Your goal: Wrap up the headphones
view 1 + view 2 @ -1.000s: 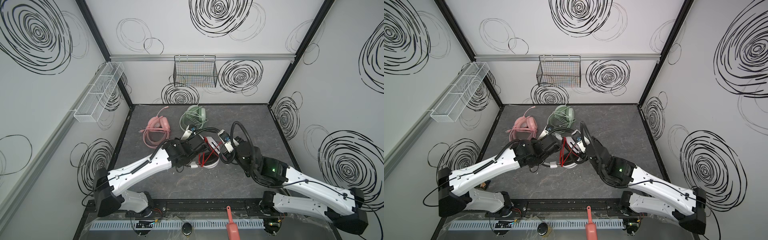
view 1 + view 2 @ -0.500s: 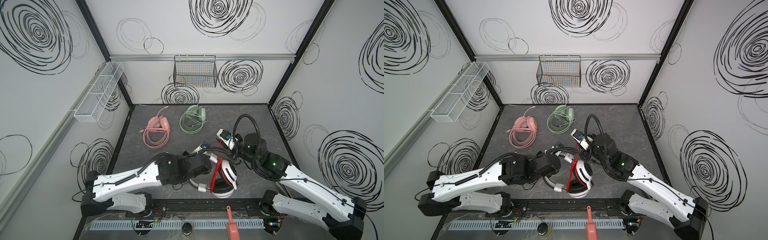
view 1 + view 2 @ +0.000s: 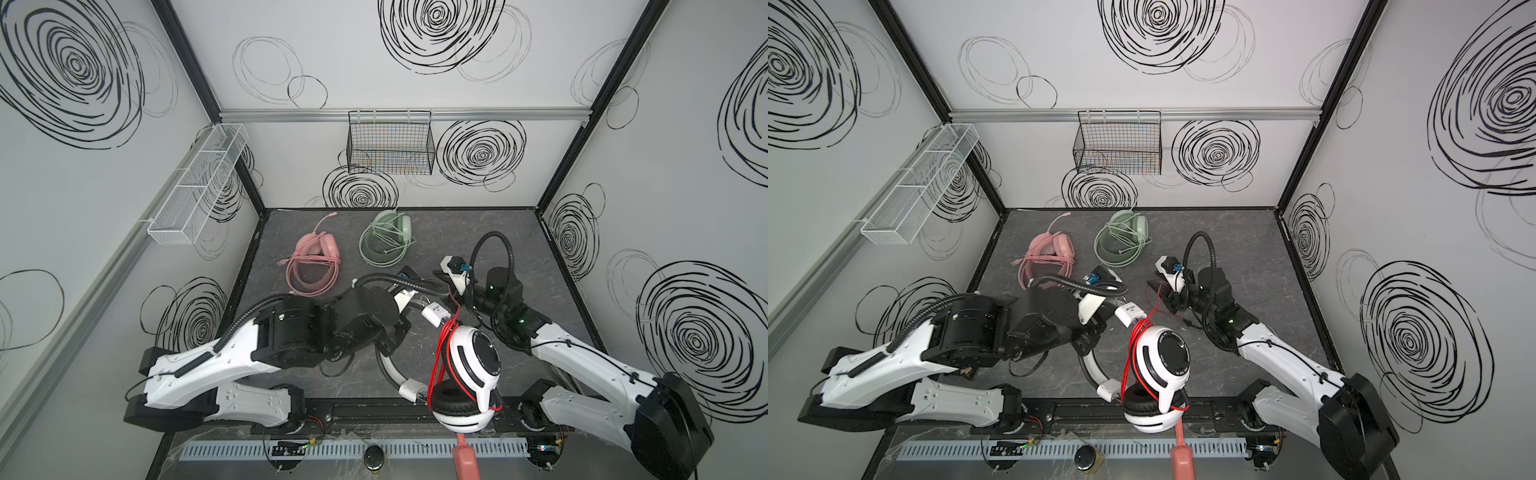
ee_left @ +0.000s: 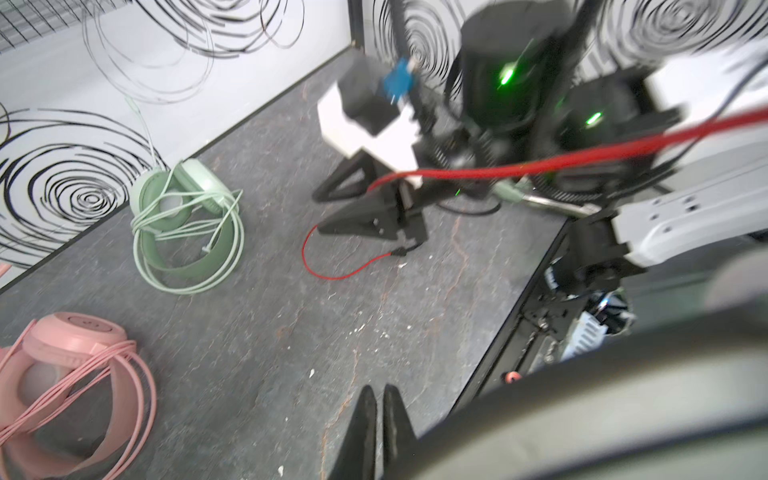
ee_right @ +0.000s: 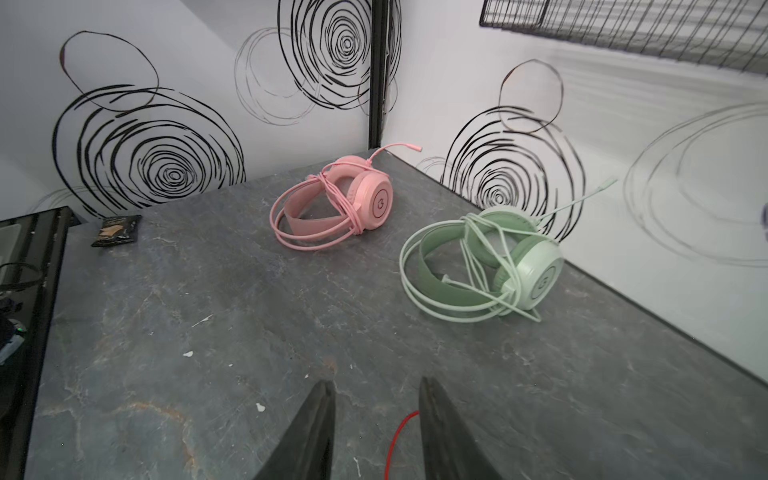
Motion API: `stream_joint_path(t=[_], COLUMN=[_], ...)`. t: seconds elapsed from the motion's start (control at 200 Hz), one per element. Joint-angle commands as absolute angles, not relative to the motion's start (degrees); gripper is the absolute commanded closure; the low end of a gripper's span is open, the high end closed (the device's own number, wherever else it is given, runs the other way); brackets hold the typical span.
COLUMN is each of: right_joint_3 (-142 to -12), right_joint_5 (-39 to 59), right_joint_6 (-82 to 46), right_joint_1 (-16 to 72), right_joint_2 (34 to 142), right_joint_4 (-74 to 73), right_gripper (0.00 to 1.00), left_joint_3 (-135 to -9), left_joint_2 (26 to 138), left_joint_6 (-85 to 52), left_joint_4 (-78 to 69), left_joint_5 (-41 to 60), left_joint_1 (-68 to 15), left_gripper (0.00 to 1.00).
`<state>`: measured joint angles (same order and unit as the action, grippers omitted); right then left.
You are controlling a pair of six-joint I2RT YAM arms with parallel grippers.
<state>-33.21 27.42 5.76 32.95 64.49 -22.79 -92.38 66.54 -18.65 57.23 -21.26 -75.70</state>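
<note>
Next, my right gripper grabs the red cable near its loose end, to leave the part of the cable toward the headphones (image 3: 472, 360) free to wrap them.
The white-and-black headphones (image 3: 473, 357) (image 3: 1163, 357) hang in the air near the front edge, with red cable (image 3: 440, 353) looped round the ear cups. My left gripper (image 4: 379, 395) is shut, and the headband (image 3: 388, 370) runs from its jaws. My right gripper (image 3: 441, 282) (image 3: 1156, 291) (image 5: 376, 388) stands open well above the table. The red cable (image 5: 395, 440) (image 4: 332, 266) lies between its fingers, ungripped. The pink headphones (image 3: 313, 266) (image 5: 345, 203) and the mint-green headphones (image 3: 386, 243) (image 5: 486, 266) lie at the back, cables wound round them.
A black wire basket (image 3: 390, 145) hangs on the back wall and a white mesh shelf (image 3: 199, 183) on the left wall. A red handle (image 3: 465, 457) sticks up at the front rail. A small dark packet (image 5: 116, 230) lies near the table's left edge.
My left arm has drawn back toward the front edge, lifting the white-and-black headphones with it. My right gripper has opened and come down, the red cable still running between its fingers.
</note>
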Motion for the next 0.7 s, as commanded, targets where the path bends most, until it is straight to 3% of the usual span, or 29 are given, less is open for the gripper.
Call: stream_joint_path(t=[0.0,0.145,0.225,0.27,0.34,0.57,0.695], right_joint_3=[-32.1,-34.3,-33.7,-33.1,-32.1,-25.9,-22.3], right_joint_5=[32.4,37.7,40.8,42.4,43.8,41.7,41.2], right_joint_6=[-0.3,-5.8,-8.0,-9.1,-9.4,-7.9,-7.3], right_joint_1=[32.4,32.3,32.3,32.5,33.2,36.5,37.3], right_joint_2=[70.4,80.0,82.7,83.4,83.3,75.0,69.0], right_joint_4=[-36.4,-41.9,-46.4,-48.1,-48.2,-42.4,-37.7], right_gripper=[0.61,0.66,0.80,0.93,1.00,1.00,1.00], left_joint_3=[-97.7,-103.2,-106.5,-108.4,-110.2,-111.4,-111.6], left_joint_2=[65.1,65.2,65.9,66.4,67.2,70.1,71.6], left_joint_6=[-20.0,-19.9,-19.6,-19.8,-20.2,-23.1,-23.6], left_joint_4=[52.0,49.8,50.0,50.4,50.9,51.0,50.4], left_joint_5=[-16.4,-15.8,-15.4,-16.6,-15.8,-5.4,-10.5], left_joint_1=[-75.3,-74.4,-72.3,-70.7,-66.2,-43.7,-38.8], left_gripper=[1.00,1.00,1.00,1.00,1.00,1.00,1.00])
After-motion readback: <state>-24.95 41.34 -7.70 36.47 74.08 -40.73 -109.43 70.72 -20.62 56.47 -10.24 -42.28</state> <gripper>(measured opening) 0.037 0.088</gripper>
